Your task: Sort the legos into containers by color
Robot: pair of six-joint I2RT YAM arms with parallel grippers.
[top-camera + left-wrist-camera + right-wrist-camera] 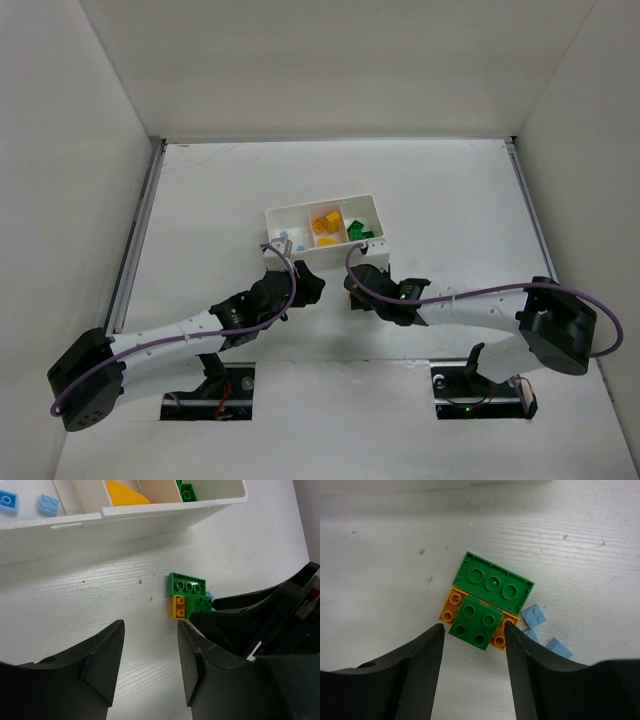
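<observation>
The orange brick (449,607) lies beyond my left gripper's fingers, toward the right in the wrist view, so closing now would catch only air. My left gripper should rise about 5 cm and move about 3 cm to the right first, then close on the orange brick.
A joined clump of legos lies on the table just in front of the white tray (268,225). It is a square green brick (475,622) on an orange brick (449,607), with a long green brick (492,582) lying loose beside it. Loose pale blue pieces (534,615) lie right beside it. My right gripper (474,626) is open, its fingertips flanking the clump's near edge. My left gripper (150,625) is open over bare table, left of the same clump (187,585). The containers hold blue bricks (48,504), orange (125,495) and green (187,491), one colour each.
The tray's near wall (125,525) stands close ahead of both grippers (308,280) (358,280). My right gripper's dark fingers (240,610) reach in from the right in the left wrist view. White walls enclose the table on three sides.
</observation>
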